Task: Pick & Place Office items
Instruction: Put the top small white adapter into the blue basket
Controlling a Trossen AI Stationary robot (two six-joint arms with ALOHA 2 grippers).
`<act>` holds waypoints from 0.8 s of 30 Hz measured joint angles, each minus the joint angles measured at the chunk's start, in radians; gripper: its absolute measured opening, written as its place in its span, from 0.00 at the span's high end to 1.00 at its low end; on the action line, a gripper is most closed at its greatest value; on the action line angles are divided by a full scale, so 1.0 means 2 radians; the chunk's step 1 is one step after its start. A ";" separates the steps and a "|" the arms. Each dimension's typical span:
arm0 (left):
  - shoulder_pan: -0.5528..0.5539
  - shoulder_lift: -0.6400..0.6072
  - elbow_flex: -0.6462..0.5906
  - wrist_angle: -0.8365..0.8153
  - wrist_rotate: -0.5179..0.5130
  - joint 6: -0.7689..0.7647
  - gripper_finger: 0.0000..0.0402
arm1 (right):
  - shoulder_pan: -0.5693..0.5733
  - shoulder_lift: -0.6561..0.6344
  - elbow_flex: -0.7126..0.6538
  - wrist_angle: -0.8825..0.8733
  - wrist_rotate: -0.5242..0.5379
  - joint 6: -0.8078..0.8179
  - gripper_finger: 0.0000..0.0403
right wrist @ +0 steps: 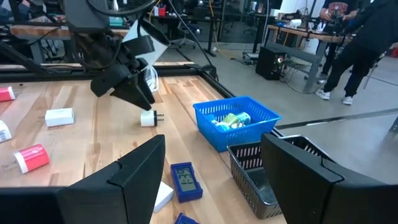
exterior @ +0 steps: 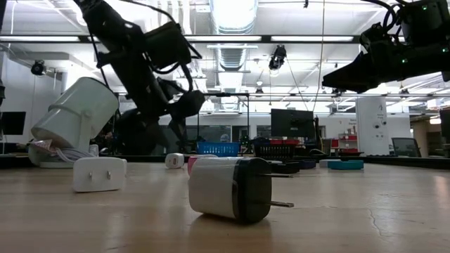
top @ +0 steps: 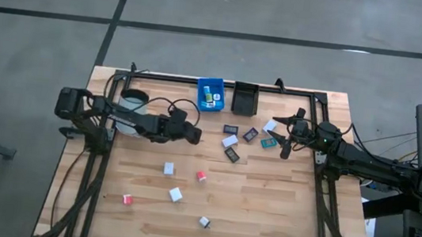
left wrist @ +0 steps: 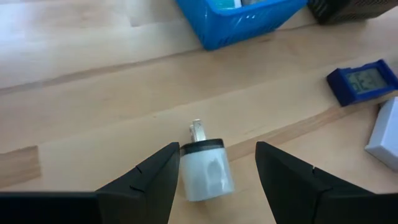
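My left gripper lowers first and then closes on the charger, since its fingers stop above the white charger block (left wrist: 205,169) and closing now would miss it.
My left gripper (top: 196,134) (left wrist: 214,168) is open and hangs above a small white charger block (left wrist: 205,169) with a black band and metal prongs, which lies on its side on the table. The right wrist view shows that block (right wrist: 147,118) below the raised left fingers, apart from them. My right gripper (top: 284,140) (right wrist: 211,165) is open, held in the air over the flat rectangles: black (top: 232,154), white (top: 230,141), purple (top: 250,135), teal (top: 269,142). White cubes (top: 176,194) and red pieces (top: 201,176) lie scattered nearer the near edge.
The blue bin (top: 211,95) holds a few items and stands next to the black bin (top: 244,97) at the far edge. A large white cylinder on a stand sits tilted under the left arm. A blue clock-like piece (left wrist: 364,81) lies near the bins. People stand beyond the table (right wrist: 360,43).
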 joint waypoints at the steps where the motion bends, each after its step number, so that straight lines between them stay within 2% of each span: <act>1: 0.001 0.000 -0.005 0.006 0.002 0.000 0.46 | 0.000 0.000 0.000 0.000 0.000 0.000 0.36; 12: 0.003 0.000 -0.015 0.012 0.018 -0.004 0.46 | 0.000 0.000 0.000 0.000 0.000 0.000 0.36; 24: 0.016 0.045 -0.005 0.032 0.038 0.009 0.46 | 0.000 0.000 0.000 0.000 0.000 0.000 0.36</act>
